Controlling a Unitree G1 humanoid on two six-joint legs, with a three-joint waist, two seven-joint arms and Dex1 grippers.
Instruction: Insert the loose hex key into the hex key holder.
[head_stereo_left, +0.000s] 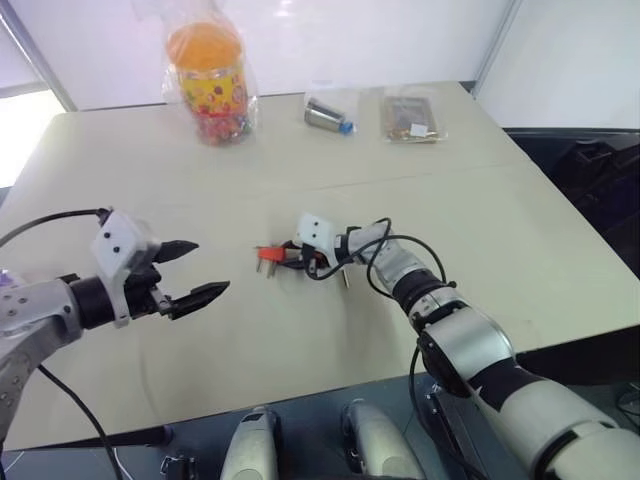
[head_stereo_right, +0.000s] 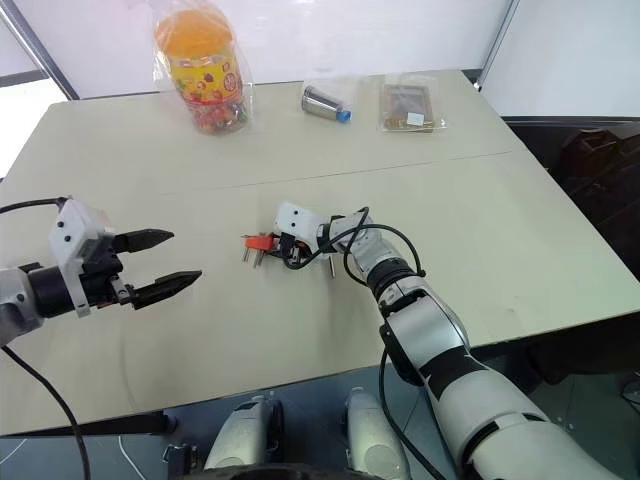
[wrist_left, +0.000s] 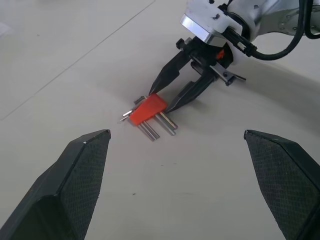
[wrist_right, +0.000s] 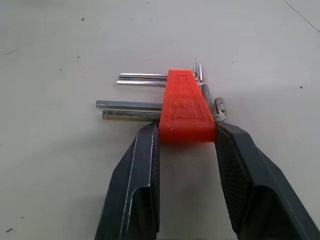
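My left gripper grabs the hex key holder by its flat orange body (head_stereo_left: 270, 254) (wrist_left: 147, 109) next, since metal keys stick out along the holder's edges.
The hex key holder (wrist_right: 185, 107) is a red-orange wedge lying flat on the beige table (head_stereo_left: 150, 170), with several metal keys sticking out of its sides. My right gripper (head_stereo_left: 287, 256) lies low over the table and points toward my left. Its two black fingers (wrist_right: 145, 165) press on both sides of the holder's wide end. A thin silver rod, which seems to be the loose hex key (head_stereo_left: 345, 279), lies on the table under my right wrist. My left gripper (head_stereo_left: 210, 268) hovers wide open and holds nothing, a hand's width to the left of the holder (head_stereo_left: 267, 254).
At the table's far side stand an orange-lidded jar in a clear bag (head_stereo_left: 208, 80), a bagged metal cylinder (head_stereo_left: 328, 115) and a flat packet (head_stereo_left: 410, 118). A black cable (head_stereo_left: 400, 250) loops over my right wrist. The table's right edge (head_stereo_left: 600, 250) drops off nearby.
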